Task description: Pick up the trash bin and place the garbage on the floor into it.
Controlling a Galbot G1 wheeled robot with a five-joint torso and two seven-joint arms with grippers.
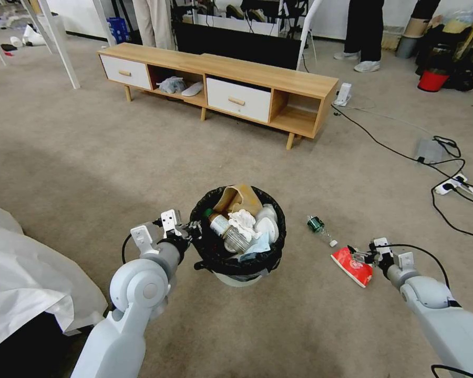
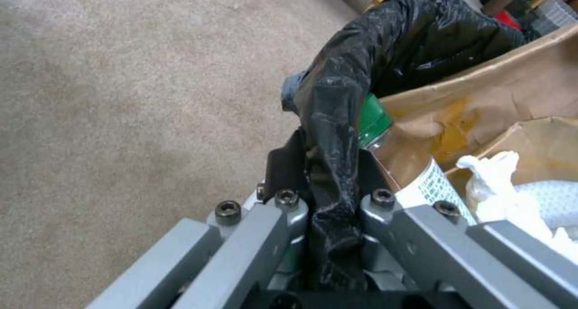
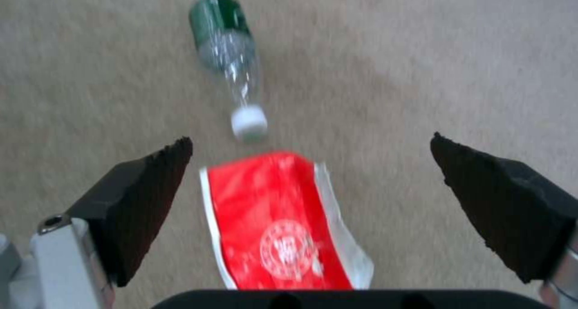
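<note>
The robot's right gripper will next take the white edge beside the round logo on the flat red packet (image 1: 352, 265), and then it will drop the packet into the trash bin.
The trash bin (image 1: 236, 268), white with a black bag over its rim, is gripped at its left rim by my left gripper (image 1: 194, 231), which is shut on the bag-covered edge (image 2: 334, 164). It holds a brown paper bag (image 1: 240, 198), a bottle (image 1: 222, 227) and white tissues (image 1: 243, 220). On the carpet to its right lie a flat red packet (image 1: 352, 265) and a clear green-labelled bottle (image 1: 319, 229). My right gripper (image 1: 361, 255) stands open just over the red packet (image 3: 283, 227), fingertips either side, with the bottle (image 3: 229, 60) beyond.
A low wooden TV stand (image 1: 220, 86) stands across the carpet ahead. Black cables and power strips (image 1: 449, 184) run over the floor at right. A white sheet (image 1: 21, 273) lies at my left. A red bucket (image 1: 432, 80) sits far right.
</note>
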